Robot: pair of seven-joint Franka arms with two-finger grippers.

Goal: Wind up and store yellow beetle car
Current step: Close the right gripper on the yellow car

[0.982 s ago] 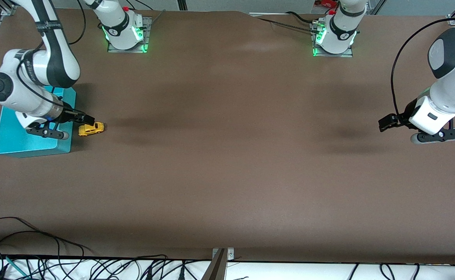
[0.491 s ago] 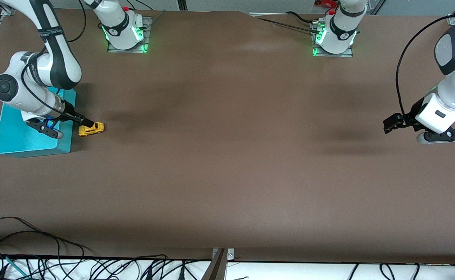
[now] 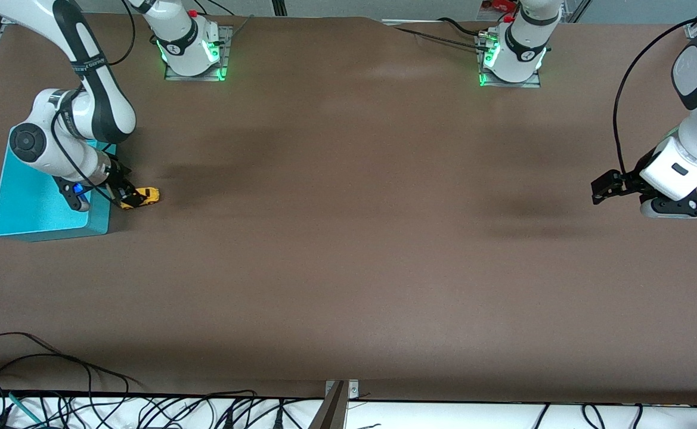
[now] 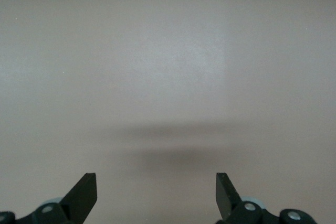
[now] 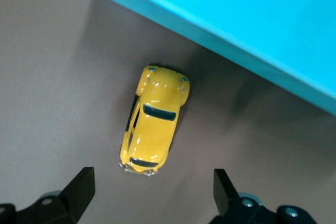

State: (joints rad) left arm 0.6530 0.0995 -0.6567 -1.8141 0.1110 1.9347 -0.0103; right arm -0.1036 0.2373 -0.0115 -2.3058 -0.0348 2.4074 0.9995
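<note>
My right gripper's fingers stop short of the yellow beetle car's rear bumper [image 5: 137,169], so my right gripper should lower about 3 cm and move about 2 cm toward the car's front before closing on the car.
The yellow beetle car [image 3: 145,195] stands on the brown table beside the turquoise bin [image 3: 23,202], at the right arm's end. My right gripper [image 3: 124,193] hangs low over the car's bin-side end, open. In the right wrist view the car [image 5: 155,121] lies just ahead of the right gripper [image 5: 154,182], and nothing sits between the black fingertips [image 5: 84,184]. One wall of the bin [image 5: 236,19] runs close along the car's far end. My left gripper [image 3: 606,186] waits open over bare table at the left arm's end; the left gripper [image 4: 156,187] holds nothing.
The two arm bases [image 3: 193,53] [image 3: 512,56] stand along the table edge farthest from the front camera. Loose cables [image 3: 56,381] lie along the edge nearest that camera. A metal bracket [image 3: 341,390] sits at the middle of that edge.
The right arm has swung in and its gripper has turned and dropped onto the car's bin-side end. The left arm has drifted slightly outward. The car has not moved.
</note>
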